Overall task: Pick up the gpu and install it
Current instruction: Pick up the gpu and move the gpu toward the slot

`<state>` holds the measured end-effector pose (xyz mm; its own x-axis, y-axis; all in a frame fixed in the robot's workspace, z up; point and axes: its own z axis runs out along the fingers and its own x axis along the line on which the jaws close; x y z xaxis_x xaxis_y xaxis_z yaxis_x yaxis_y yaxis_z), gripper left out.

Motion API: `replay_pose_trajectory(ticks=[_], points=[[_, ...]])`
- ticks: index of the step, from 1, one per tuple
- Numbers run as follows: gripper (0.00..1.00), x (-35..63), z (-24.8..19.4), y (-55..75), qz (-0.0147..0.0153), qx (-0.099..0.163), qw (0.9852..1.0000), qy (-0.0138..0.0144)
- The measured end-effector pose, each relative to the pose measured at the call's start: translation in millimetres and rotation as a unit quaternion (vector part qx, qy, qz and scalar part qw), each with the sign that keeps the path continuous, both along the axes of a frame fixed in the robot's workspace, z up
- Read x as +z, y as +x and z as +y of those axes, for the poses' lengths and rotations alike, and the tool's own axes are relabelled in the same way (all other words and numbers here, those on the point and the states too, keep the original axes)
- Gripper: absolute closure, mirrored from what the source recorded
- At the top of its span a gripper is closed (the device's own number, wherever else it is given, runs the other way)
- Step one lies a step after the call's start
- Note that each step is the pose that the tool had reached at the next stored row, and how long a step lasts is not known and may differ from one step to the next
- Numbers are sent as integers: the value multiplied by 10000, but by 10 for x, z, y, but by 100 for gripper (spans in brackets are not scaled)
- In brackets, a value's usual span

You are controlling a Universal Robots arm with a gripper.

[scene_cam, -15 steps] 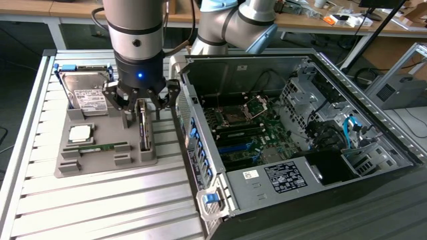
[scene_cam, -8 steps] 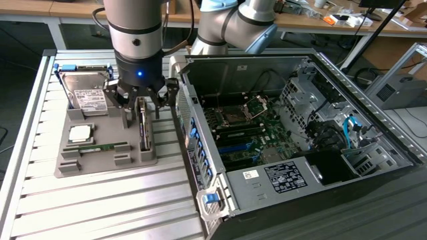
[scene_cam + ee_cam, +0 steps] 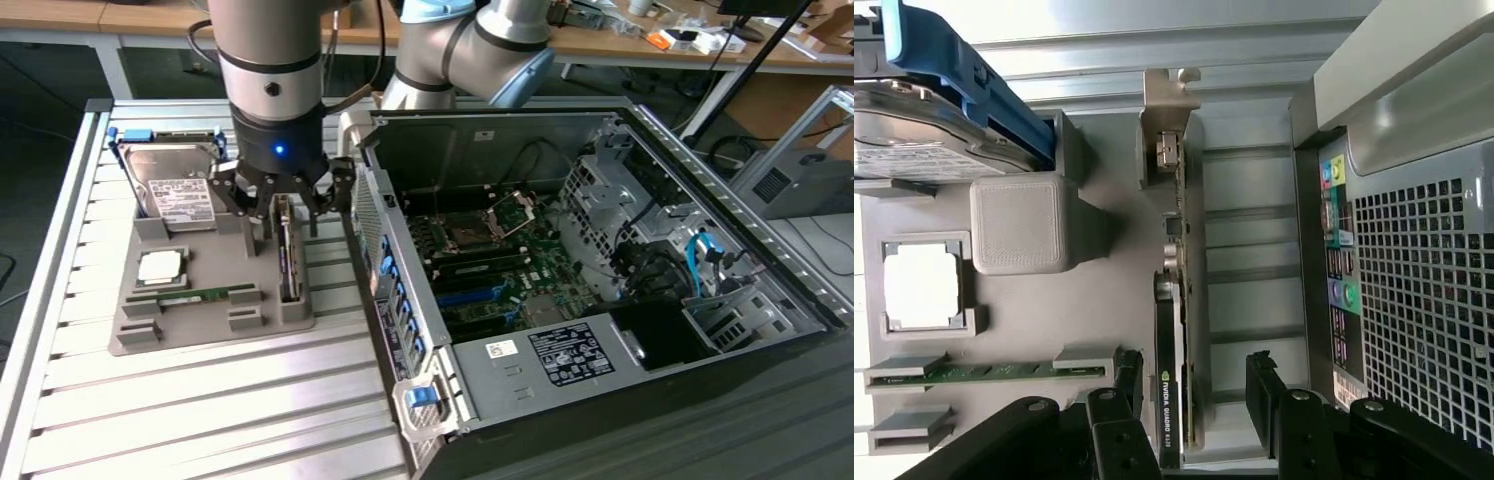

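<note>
Next, my gripper grabs the GPU's free upper edge (image 3: 283, 206) at the black cooler to install it, since the grey holder's slot (image 3: 294, 302) encloses the GPU's lower edge.
The gpu (image 3: 287, 258) stands on its long edge in a slot of the grey holder (image 3: 200, 325), at the side nearest the computer case. It is a thin dark card with a silver end bracket (image 3: 1166, 110) and a black cooler edge (image 3: 1168, 400). My gripper (image 3: 283, 200) hangs directly above the card's upper end. In the wrist view the gripper (image 3: 1194, 400) is open. One black finger (image 3: 1126, 385) is on each side of the card, the other finger (image 3: 1262, 385) standing further off. Small gaps show between fingers and card.
The same holder carries a silver hard drive with a blue frame (image 3: 174, 190), a square chip (image 3: 160, 265) and a narrow green memory stick (image 3: 200, 296). The open computer case (image 3: 601, 340) lies close beside it on the exterior view's right, its motherboard (image 3: 481, 260) exposed. The slatted metal table (image 3: 200, 420) lies below.
</note>
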<state>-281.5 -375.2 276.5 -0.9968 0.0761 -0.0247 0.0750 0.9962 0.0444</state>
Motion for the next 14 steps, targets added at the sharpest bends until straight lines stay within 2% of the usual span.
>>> replay_pose_trajectory(ticks=[3,5,14], points=[[46,-38,73,-3,0,1,10000,0],[46,-57,104,-8,0,1,10000,0],[46,-175,157,-38,0,1,10000,0]])
